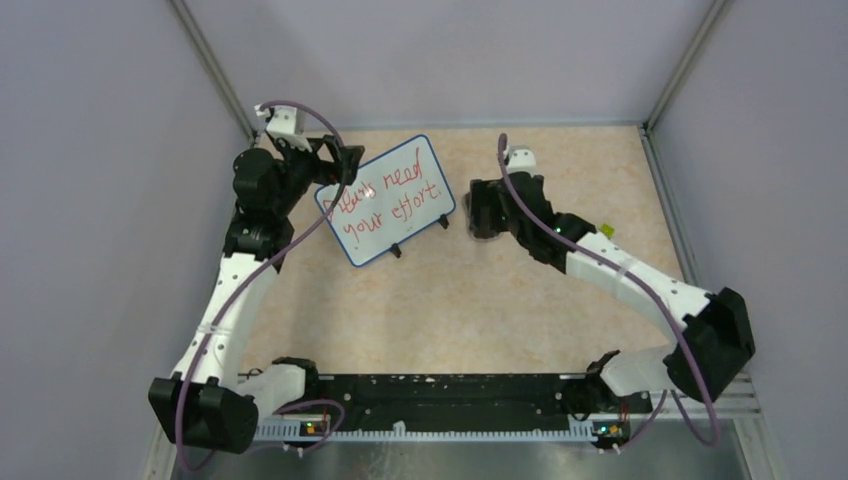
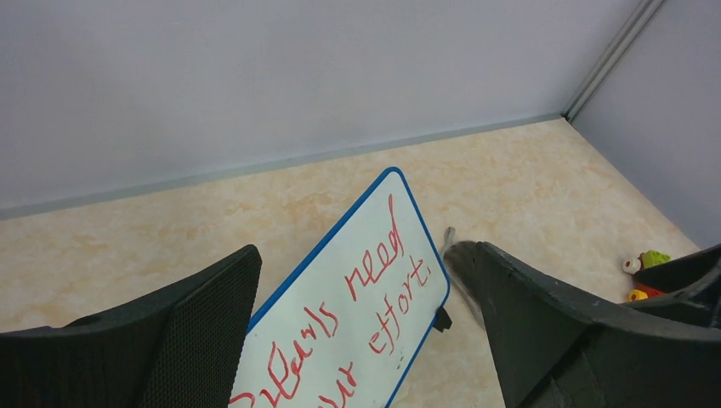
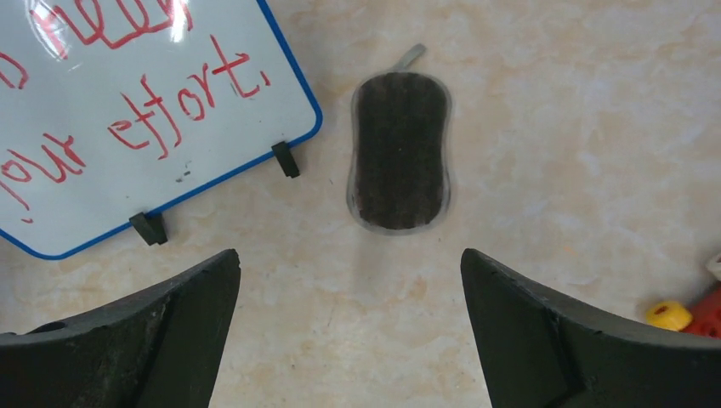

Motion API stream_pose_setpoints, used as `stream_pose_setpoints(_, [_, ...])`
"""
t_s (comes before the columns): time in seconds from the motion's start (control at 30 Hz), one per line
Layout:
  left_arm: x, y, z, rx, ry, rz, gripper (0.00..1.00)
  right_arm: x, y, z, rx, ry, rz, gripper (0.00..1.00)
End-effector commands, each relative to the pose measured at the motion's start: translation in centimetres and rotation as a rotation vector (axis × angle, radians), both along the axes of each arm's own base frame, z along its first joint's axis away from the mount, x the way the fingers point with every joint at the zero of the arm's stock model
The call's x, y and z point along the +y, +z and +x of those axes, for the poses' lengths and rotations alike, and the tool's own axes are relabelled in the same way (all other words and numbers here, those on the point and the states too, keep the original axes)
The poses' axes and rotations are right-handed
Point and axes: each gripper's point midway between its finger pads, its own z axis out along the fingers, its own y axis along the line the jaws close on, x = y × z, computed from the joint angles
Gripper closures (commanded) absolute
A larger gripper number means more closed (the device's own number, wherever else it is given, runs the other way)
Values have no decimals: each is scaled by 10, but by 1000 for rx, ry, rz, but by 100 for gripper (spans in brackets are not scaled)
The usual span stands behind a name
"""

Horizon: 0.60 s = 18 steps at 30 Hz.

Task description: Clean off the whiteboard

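Observation:
The dark grey eraser pad has to be turned over for erasing the whiteboard [image 1: 388, 200], so the robot's right gripper should grab the pad at its narrow middle [image 1: 482, 213] and leave the looped end free.
The whiteboard [image 1: 388, 200] rests at an angle in the back left part of the table, blue-rimmed, with red handwriting across it and small black feet along its near edge. It also shows in the left wrist view [image 2: 357, 297] and the right wrist view [image 3: 144, 119]. My left gripper [image 1: 338, 165] hovers open over the board's far left end [image 2: 357, 253], and nothing is gripped. A dark grey oval eraser pad [image 3: 400, 151] lies flat just right of the board. My right gripper [image 3: 349, 255] is open above the table just short of the pad, holding nothing.
A small yellow, green and red toy [image 3: 680, 314] lies on the table to the right of the eraser, also in the top view [image 1: 606, 230]. Grey walls close off the back and both sides, with metal posts in the far corners.

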Motion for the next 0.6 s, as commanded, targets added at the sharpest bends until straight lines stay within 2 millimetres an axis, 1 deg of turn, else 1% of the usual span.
stream_pose_setpoints(0.0, [-3,10,8,11,-2,-15,1,32,5,32,79,37,277,2])
stream_pose_setpoints(0.07, [-6,-1,10,36,-21,-7,1,35,-7,49,142,55,381,3])
stream_pose_setpoints(0.17, [-9,-19,9,54,-39,-3,1,33,-29,70,229,72,495,6])
stream_pose_setpoints(0.23, [-10,-32,6,64,-47,5,1,23,-47,83,277,51,522,10])
stream_pose_setpoints(0.3, [-9,-39,5,72,-44,12,1,9,-65,95,315,13,515,12])
stream_pose_setpoints(0.33, [-8,-41,3,73,-42,17,1,3,-75,100,335,2,505,13])
stream_pose_setpoints(0.4, [-7,-41,2,64,-39,22,1,-9,-96,109,386,-13,484,20])
stream_pose_setpoints(0.47, [-7,-39,1,53,-38,28,1,-15,-112,112,430,2,480,23])
stream_pose_setpoints(0.57, [-6,-39,-1,47,-38,31,1,-22,-130,113,477,32,489,29])
